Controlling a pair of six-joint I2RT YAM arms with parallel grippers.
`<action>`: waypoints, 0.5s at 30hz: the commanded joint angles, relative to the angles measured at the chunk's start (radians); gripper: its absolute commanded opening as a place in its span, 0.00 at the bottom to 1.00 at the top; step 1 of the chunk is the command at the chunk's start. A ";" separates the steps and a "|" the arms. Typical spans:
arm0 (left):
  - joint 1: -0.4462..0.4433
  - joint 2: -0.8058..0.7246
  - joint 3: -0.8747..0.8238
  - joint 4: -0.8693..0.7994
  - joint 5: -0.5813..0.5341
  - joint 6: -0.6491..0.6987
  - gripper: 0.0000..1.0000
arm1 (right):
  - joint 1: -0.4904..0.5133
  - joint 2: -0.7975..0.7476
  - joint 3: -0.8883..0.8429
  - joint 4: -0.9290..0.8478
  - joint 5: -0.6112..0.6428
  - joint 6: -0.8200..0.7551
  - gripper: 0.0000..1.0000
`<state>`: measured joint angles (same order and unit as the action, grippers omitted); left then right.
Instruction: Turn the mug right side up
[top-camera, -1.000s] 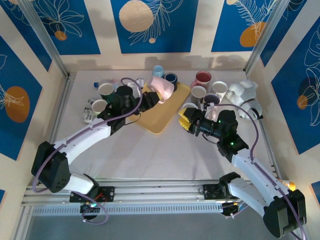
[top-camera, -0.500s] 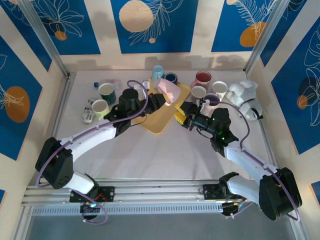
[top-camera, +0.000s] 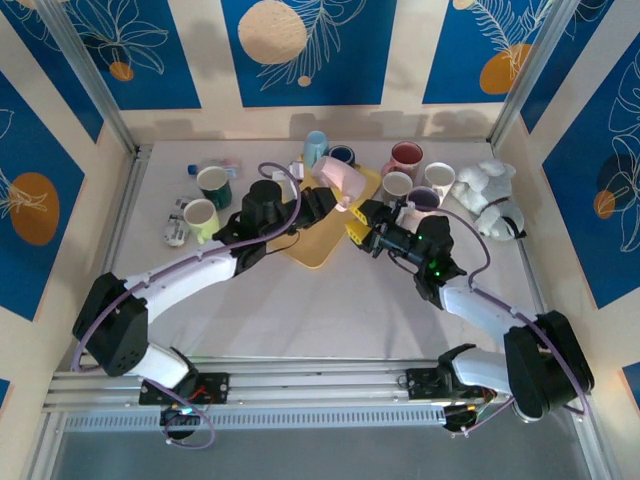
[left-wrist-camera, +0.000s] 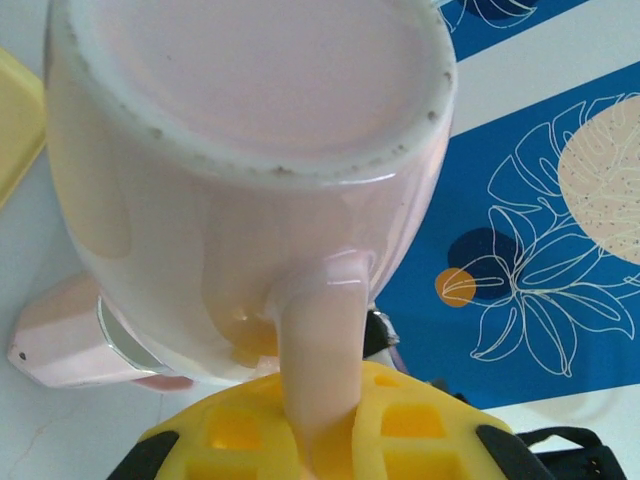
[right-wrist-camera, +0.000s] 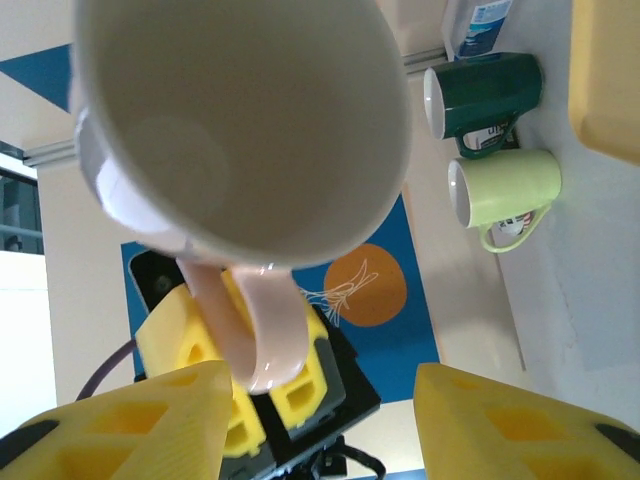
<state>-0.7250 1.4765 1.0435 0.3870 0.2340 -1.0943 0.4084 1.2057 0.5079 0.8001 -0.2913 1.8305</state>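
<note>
Next, my right gripper grabs the pink mug's handle from the side of the mug's opening, the mug's base facing away, to set the mug upright.
My left gripper holds a pink mug off the yellow tray, shut on its handle. In the left wrist view the mug's base faces me, and the handle runs down between the yellow fingers of my left gripper. My right gripper stands open just right of the mug. The right wrist view looks straight into the mug's open mouth; my right gripper has its fingers spread wide below it, touching nothing. The mug is tilted, neither upright nor upside down.
Other mugs ring the tray: dark green and light green at the left, light blue and dark blue behind, a maroon one and two white ones at the right. A white plush toy lies far right.
My left gripper has carried the pink mug to the right, over the tray's far corner. My right gripper has moved up and left, closing in on the mug's mouth.
</note>
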 joint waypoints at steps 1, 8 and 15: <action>-0.016 -0.027 0.002 0.142 -0.022 -0.001 0.00 | 0.020 0.045 0.021 0.130 0.028 0.053 0.49; -0.023 -0.025 -0.010 0.171 -0.023 -0.008 0.00 | 0.073 0.142 0.038 0.272 0.112 0.114 0.38; -0.024 -0.058 -0.056 0.193 -0.048 -0.010 0.00 | 0.122 0.179 0.075 0.298 0.192 0.126 0.29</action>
<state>-0.7315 1.4685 0.9886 0.4522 0.1860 -1.1027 0.5041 1.3720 0.5381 1.0374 -0.1482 1.9472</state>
